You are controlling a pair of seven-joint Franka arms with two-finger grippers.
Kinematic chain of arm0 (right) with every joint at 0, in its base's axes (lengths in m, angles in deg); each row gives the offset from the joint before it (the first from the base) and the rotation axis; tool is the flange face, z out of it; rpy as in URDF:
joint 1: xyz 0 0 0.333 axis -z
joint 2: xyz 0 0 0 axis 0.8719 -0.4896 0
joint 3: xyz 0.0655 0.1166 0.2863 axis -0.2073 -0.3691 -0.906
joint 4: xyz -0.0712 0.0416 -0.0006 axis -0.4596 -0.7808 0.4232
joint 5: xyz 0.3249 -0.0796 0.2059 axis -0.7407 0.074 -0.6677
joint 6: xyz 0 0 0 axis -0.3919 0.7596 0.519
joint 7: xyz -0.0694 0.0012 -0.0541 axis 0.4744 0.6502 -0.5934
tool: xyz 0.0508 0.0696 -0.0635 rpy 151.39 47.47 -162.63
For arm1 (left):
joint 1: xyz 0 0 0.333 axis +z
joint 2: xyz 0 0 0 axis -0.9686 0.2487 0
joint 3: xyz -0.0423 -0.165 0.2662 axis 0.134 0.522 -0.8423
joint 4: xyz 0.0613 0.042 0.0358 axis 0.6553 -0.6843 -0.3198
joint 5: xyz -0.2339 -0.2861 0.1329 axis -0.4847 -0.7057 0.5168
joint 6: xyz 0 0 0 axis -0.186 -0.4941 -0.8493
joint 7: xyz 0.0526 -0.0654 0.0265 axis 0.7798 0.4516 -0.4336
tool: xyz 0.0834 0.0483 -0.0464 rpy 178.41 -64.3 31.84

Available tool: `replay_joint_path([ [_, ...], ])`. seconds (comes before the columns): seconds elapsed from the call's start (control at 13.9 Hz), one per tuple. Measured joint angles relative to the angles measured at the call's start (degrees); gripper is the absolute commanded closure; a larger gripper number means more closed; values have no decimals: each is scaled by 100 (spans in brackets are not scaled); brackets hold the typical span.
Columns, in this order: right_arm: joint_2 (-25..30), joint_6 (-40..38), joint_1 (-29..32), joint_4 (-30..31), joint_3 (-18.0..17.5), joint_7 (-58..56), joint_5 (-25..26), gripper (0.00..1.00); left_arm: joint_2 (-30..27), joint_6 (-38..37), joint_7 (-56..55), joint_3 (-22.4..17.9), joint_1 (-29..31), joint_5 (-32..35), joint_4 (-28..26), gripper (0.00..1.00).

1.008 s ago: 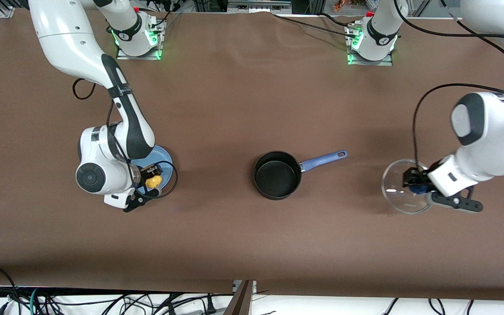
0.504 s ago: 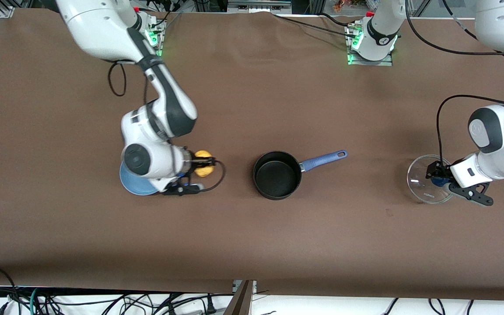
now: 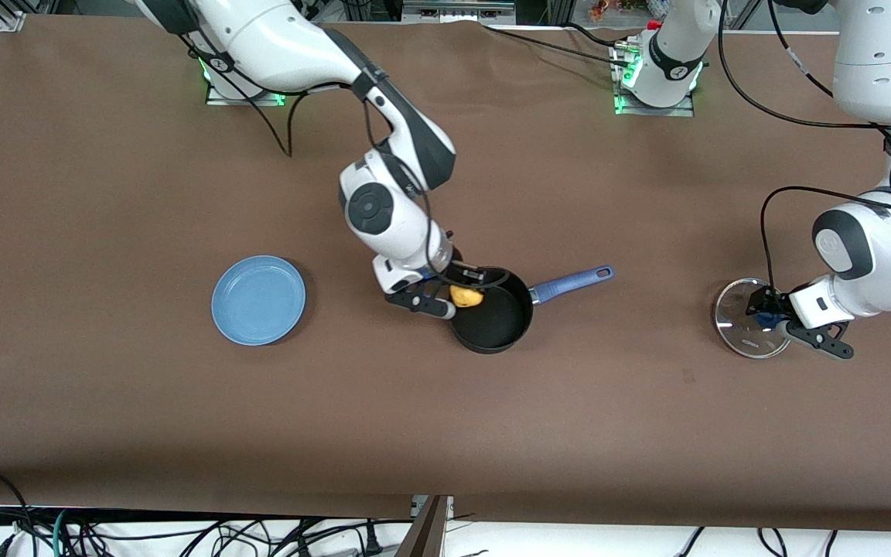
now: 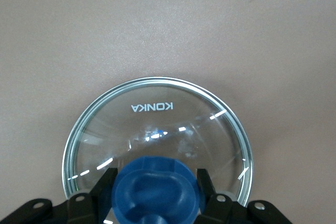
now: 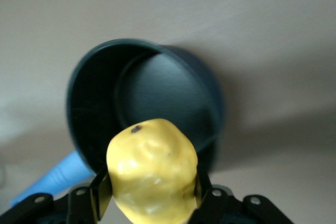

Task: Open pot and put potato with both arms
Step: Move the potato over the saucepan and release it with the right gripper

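Note:
The glass lid's lower edge [image 3: 749, 356] is resting on the tabletop, so the lid would lie flat if I let go with my left gripper now.
The black pot [image 3: 492, 313] stands open mid-table with its blue handle [image 3: 573, 283] pointing toward the left arm's end. My right gripper [image 3: 467, 288] is shut on the yellow potato [image 3: 466, 296] and holds it over the pot's rim; the right wrist view shows the potato [image 5: 152, 177] between the fingers, above the pot [image 5: 142, 98]. My left gripper [image 3: 764, 317] is shut on the blue knob [image 4: 155, 191] of the glass lid [image 3: 747, 319], low over the table at the left arm's end. The lid [image 4: 157, 124] fills the left wrist view.
A flat blue plate [image 3: 258, 299] lies empty on the brown table toward the right arm's end. The two arm bases stand along the table edge farthest from the front camera. Cables hang by the table edge nearest that camera.
My right gripper carried the potato from the blue plate across to the pot's rim. My left gripper lowered the lid toward the table at the left arm's end.

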Motion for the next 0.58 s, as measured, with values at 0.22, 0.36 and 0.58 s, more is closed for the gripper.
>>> replay_joint_path([
  [0.22,-160,228,-68,-111,37,57,52,0,15,43,0,0,22,-1,-1,0],
  [0.36,-147,227,-21,-195,101,49,200,0,-15,22,-12,0,35,-8,65,0],
  [0.58,-94,58,127,-300,206,-74,651,0,-338,-537,-463,30,22,-9,326,0],
])
